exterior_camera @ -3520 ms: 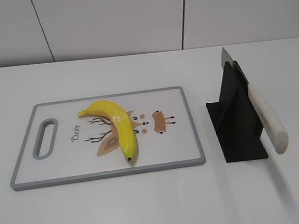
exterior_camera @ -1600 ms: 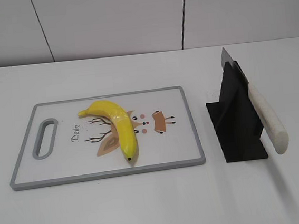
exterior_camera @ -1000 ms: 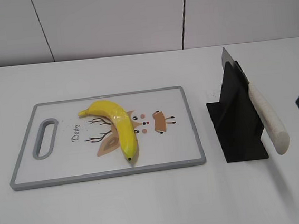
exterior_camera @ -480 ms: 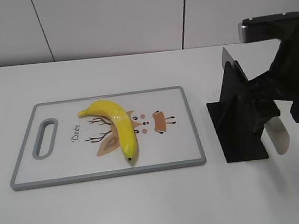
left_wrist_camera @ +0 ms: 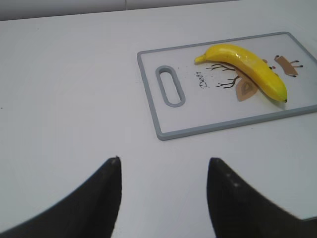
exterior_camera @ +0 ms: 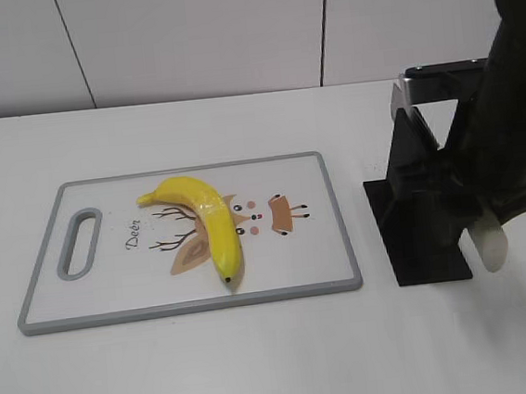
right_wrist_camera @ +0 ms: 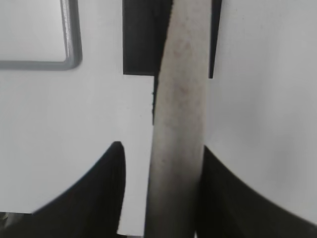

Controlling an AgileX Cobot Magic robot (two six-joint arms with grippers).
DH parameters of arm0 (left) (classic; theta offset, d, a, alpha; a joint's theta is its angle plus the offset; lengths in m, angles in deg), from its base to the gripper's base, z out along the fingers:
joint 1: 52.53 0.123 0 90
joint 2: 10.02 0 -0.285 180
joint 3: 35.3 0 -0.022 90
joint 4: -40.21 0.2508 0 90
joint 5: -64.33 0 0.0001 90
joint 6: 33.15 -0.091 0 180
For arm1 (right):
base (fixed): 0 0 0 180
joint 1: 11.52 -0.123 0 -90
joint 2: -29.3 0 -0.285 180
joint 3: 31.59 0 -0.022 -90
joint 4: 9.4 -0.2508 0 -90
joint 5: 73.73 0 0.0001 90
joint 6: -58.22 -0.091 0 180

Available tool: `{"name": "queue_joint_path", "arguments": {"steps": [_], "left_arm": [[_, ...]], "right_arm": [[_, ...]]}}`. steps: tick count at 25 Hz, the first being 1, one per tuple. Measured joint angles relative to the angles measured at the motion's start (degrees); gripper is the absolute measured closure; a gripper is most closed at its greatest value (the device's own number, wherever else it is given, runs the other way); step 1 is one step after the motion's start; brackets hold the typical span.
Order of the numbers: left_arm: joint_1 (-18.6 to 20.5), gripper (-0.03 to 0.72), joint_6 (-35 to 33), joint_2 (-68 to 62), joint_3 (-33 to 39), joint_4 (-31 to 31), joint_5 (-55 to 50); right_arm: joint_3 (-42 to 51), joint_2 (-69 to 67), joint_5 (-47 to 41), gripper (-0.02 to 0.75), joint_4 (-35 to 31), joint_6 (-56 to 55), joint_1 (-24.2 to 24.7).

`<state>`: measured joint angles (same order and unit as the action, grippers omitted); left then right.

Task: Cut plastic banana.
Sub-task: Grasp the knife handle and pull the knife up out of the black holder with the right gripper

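The knife's blade is hugged by the black stand and only its white handle has room for fingers, so my right gripper should grab the knife there next.
The plastic banana (exterior_camera: 206, 214) is glossy yellow and lies on the grey-rimmed cutting board (exterior_camera: 190, 305), dark tip toward the front. It also shows in the left wrist view (left_wrist_camera: 247, 67). A knife with a white handle (right_wrist_camera: 181, 99) leans in a black stand (exterior_camera: 415, 224); its handle end (exterior_camera: 492, 246) sticks out below my right arm (exterior_camera: 504, 136). My right gripper (right_wrist_camera: 162, 146) is open, its fingers on either side of the handle, with a gap on the left. My left gripper (left_wrist_camera: 163, 159) is open and empty over bare table, left of the board (left_wrist_camera: 148, 94).
The board has a handle slot (exterior_camera: 79, 243) at its left end and a deer print. The knife blade (exterior_camera: 398, 100) rises behind the stand. A white wall stands behind the white table.
My right arm has come in from the right and moved down over the knife handle, so its fingers now flank the handle. Banana, board and knife have not moved.
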<state>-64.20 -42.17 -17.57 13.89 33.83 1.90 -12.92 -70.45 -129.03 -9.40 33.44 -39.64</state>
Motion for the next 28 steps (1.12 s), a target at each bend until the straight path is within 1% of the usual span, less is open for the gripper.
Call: {"name": "queue_joint_path", "arguments": {"steps": [2, 3, 10, 15, 22, 26, 28], "left_arm": [[0.00, 0.173, 0.00, 0.00, 0.00, 0.00, 0.00], [0.00, 0.174, 0.00, 0.00, 0.00, 0.00, 0.00], [0.00, 0.174, 0.00, 0.00, 0.00, 0.00, 0.00], [0.00, 0.179, 0.00, 0.00, 0.00, 0.00, 0.00], [0.00, 0.184, 0.00, 0.00, 0.00, 0.00, 0.00], [0.00, 0.184, 0.00, 0.00, 0.00, 0.00, 0.00], [0.00, 0.184, 0.00, 0.00, 0.00, 0.00, 0.00]], "right_arm": [[0.00, 0.00, -0.34, 0.547, 0.00, -0.26, -0.05], [0.00, 0.00, -0.72, 0.571, 0.54, -0.95, -0.05], [0.00, 0.81, -1.76, 0.570, -0.41, -2.37, -0.05], [0.00, 4.79, -2.62, 0.569, -1.50, -2.42, -0.11], [-0.06, 10.62, -3.70, 0.570, -0.74, -3.99, -0.11], [-2.74, 12.83, -5.40, 0.570, -0.60, -3.88, -0.11], [-4.84, 13.25, -6.39, 0.570, -0.38, -1.58, -0.11]]}}
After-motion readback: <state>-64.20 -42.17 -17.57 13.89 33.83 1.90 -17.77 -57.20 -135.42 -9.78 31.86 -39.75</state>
